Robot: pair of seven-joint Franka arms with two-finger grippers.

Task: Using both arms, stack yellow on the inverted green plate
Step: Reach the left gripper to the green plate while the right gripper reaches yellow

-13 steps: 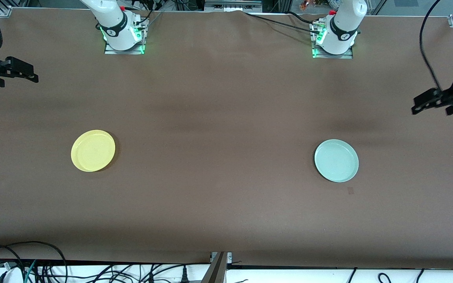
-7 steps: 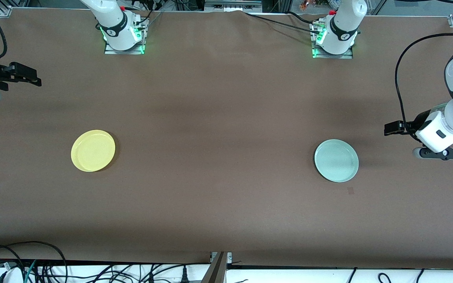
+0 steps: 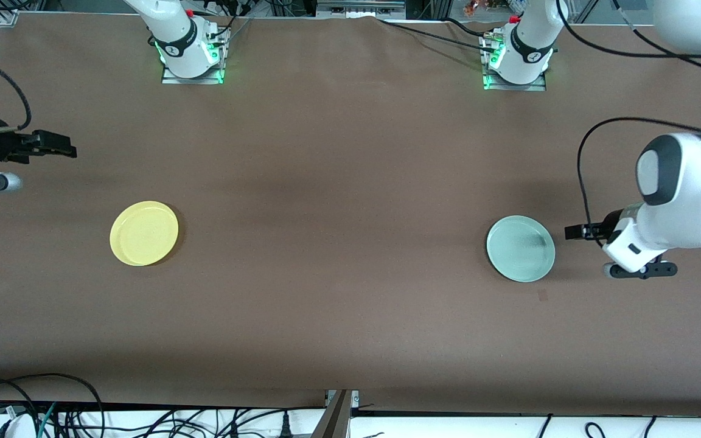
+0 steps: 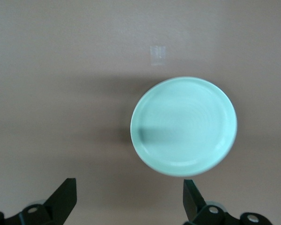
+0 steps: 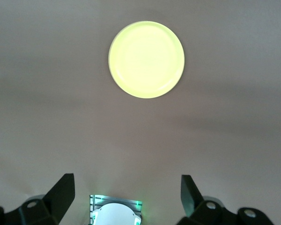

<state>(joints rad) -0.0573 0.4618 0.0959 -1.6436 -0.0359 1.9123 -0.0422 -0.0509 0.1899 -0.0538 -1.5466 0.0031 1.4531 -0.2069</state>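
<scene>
The green plate (image 3: 520,248) is still lying on the table and my left gripper is empty, so my left gripper should pick it up by its rim (image 3: 505,274) next.
The yellow plate (image 3: 143,233) lies flat toward the right arm's end of the table and shows whole in the right wrist view (image 5: 146,59). The green plate (image 3: 520,248) lies toward the left arm's end, hollow side up as far as I can see; it fills the middle of the left wrist view (image 4: 183,125). My left gripper (image 3: 571,232) hangs low over bare table just beside the green plate, open and empty (image 4: 129,197). My right gripper (image 3: 64,148) is over the table's end, well apart from the yellow plate, open and empty (image 5: 126,192).
Both arm bases (image 3: 192,58) (image 3: 515,61) stand with green lights along the table's edge farthest from the front camera. A small dark mark (image 3: 543,295) sits on the brown cloth near the green plate. Loose cables (image 3: 52,413) lie below the table's near edge.
The left arm has swung in from the table's end and down to the green plate's side. The right gripper has drifted a little toward the yellow plate. Neither plate has moved.
</scene>
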